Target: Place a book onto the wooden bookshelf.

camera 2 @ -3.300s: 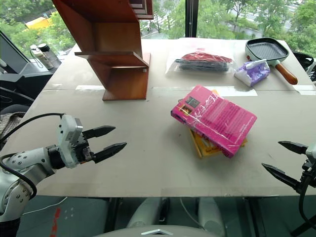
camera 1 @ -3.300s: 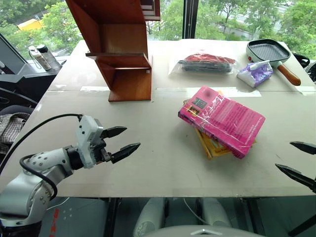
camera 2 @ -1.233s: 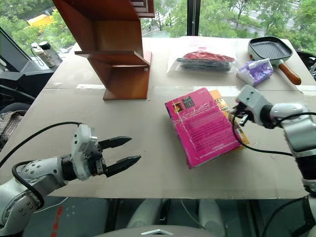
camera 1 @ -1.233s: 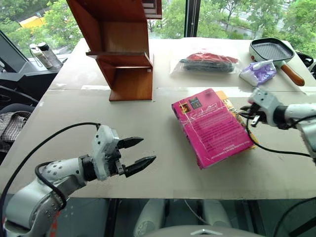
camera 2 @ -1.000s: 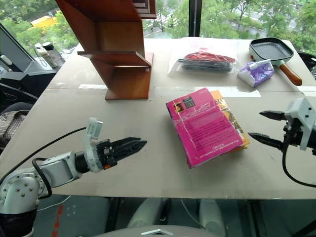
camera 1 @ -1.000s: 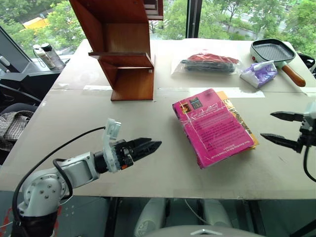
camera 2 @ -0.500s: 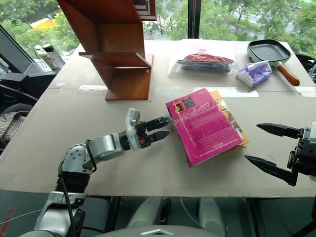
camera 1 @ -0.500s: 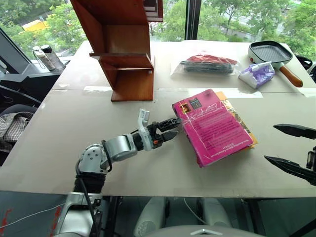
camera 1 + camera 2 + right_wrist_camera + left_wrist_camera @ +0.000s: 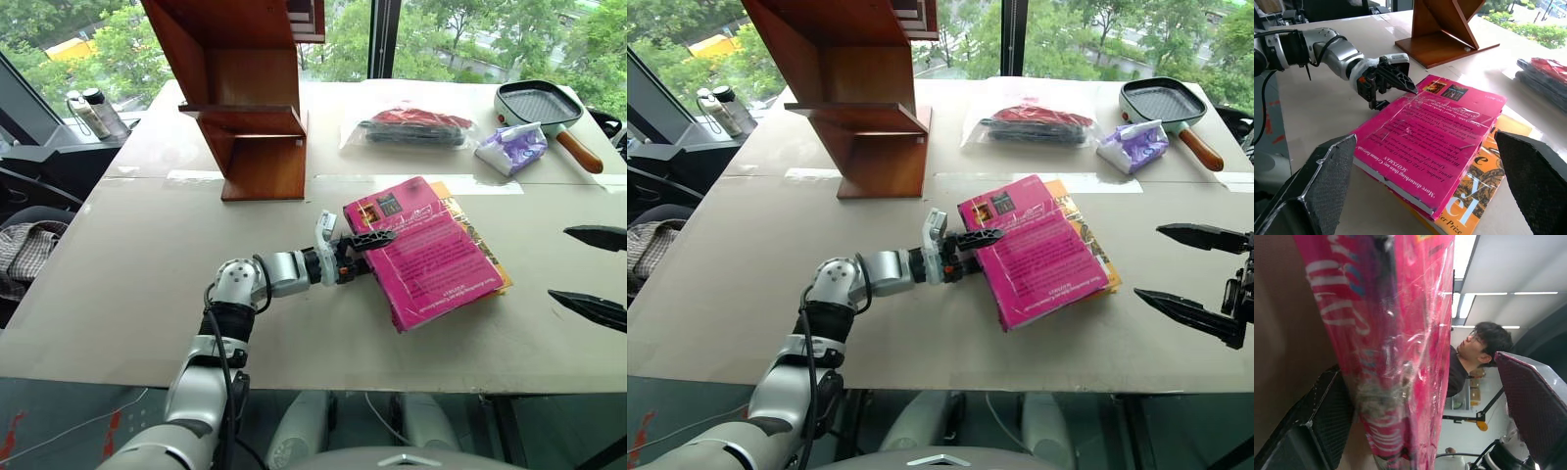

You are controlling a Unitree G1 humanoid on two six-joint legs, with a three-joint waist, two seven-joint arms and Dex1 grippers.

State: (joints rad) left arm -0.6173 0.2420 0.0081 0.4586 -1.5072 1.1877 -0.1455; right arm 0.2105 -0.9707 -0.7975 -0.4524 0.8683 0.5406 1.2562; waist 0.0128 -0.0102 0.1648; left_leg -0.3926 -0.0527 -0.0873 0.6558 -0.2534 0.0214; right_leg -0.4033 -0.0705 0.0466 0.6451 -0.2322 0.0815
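My left gripper should close on the magenta book point(image 9: 426, 250): its fingers are around the book's wrapped edge. Closing now would hold it.
The magenta book point(image 9: 426, 250) lies flat on the table, on top of a yellow-orange book point(image 9: 482, 257). My left gripper point(image 9: 362, 253) is at its near-left edge and open. One finger reaches over the cover and the other sits low beside the edge. In the left wrist view the wrapped book edge point(image 9: 1396, 357) runs between the two fingers point(image 9: 1308, 421). My right gripper point(image 9: 588, 272) hangs open at the table's right side, apart from the books. The wooden bookshelf point(image 9: 245, 98) stands at the back left.
A grill pan point(image 9: 537, 103), a purple pouch point(image 9: 509, 147) and a clear bag with red contents point(image 9: 411, 125) lie along the table's far edge. Bottles point(image 9: 93, 113) stand off the table at the far left. A person point(image 9: 1484, 347) is behind the book in the left wrist view.
My left gripper has swung right across the table to the book's edge and now straddles it. The right gripper has drawn back towards the right. The book has stayed put over the last second.
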